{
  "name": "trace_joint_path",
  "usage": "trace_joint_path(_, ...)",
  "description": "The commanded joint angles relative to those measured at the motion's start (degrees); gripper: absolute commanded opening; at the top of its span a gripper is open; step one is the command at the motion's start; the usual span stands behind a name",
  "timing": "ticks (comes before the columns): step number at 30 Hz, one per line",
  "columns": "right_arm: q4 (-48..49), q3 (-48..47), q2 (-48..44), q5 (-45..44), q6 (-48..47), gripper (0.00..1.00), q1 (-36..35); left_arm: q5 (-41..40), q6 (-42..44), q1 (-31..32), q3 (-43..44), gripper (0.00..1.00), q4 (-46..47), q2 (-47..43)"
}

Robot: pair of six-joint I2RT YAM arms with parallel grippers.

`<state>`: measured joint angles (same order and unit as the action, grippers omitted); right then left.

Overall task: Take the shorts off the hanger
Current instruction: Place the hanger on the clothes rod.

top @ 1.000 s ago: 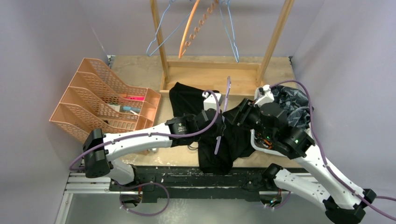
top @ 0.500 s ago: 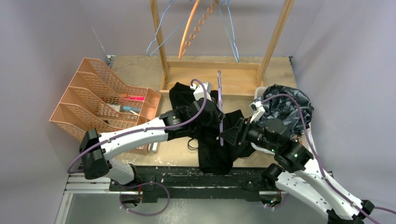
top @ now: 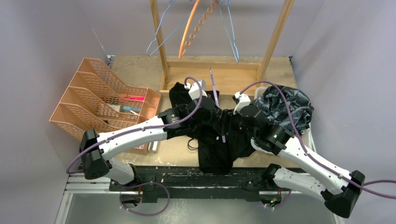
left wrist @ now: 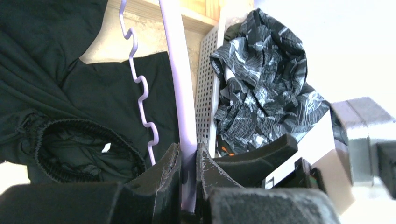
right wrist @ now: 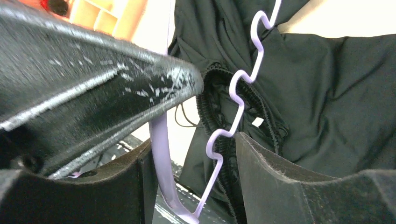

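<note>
My right gripper needs to close on the hanger now, because the hanger's lower end is well behind its fingers in their gap and would be caught.
A lilac hanger (top: 213,86) stands tilted over the middle of the table, its wavy bar (left wrist: 140,93) bare. My left gripper (top: 211,103) is shut on the hanger's flat arm (left wrist: 180,93). The black shorts (top: 219,147) lie crumpled on the table under it, waistband (right wrist: 219,100) showing. My right gripper (right wrist: 194,172) is open around the hanger's lower end (right wrist: 161,140). The flat arm lies against one finger (right wrist: 135,182); the other finger (right wrist: 261,163) stands clear. Dark grey-blue camouflage shorts (top: 285,105) fill a white basket (left wrist: 205,88) at the right.
Orange letter trays (top: 105,100) stand at the left. A wooden rack (top: 212,72) at the back carries two blue wire hangers (top: 161,37) and an orange hanger (top: 189,28). The black shorts hang over the table's near edge (top: 187,161).
My left gripper has carried the hanger back and to the left. My right arm has swung left from the basket, and its jaws have come round the hanger's lower end.
</note>
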<state>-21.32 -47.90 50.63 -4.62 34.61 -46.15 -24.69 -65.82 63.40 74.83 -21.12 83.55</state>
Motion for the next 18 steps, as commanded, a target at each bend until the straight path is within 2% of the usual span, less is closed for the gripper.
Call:
trace_joint_path(1,-2.7,-3.9,2.9,-9.6,-1.6,0.58,-4.7,-5.5,-4.4,0.1,3.8,0.0,0.7,-1.3)
trace_joint_path(6,-0.1,-2.2,2.6,-13.8,-0.9,0.39,-7.7,-7.8,-7.0,0.1,4.3,0.0,0.0,-1.5)
trace_joint_path(12,2.1,-0.9,-0.3,-15.5,-1.8,0.01,-8.0,-7.9,-8.7,0.1,3.6,0.0,0.1,-1.4)
trace_joint_path(15,1.6,-0.7,-1.0,-16.6,-1.7,0.0,-8.1,-7.5,-8.8,0.0,3.1,0.0,1.2,-1.4)
trace_joint_path(16,0.8,-1.0,-0.9,-17.0,-1.4,0.0,-8.1,-7.2,-8.4,0.1,2.9,0.04,1.7,-1.5)
trace_joint_path(18,-1.4,-1.7,-0.3,-17.8,-0.2,0.0,-8.1,-6.6,-7.1,0.0,2.3,0.24,2.8,-1.9)
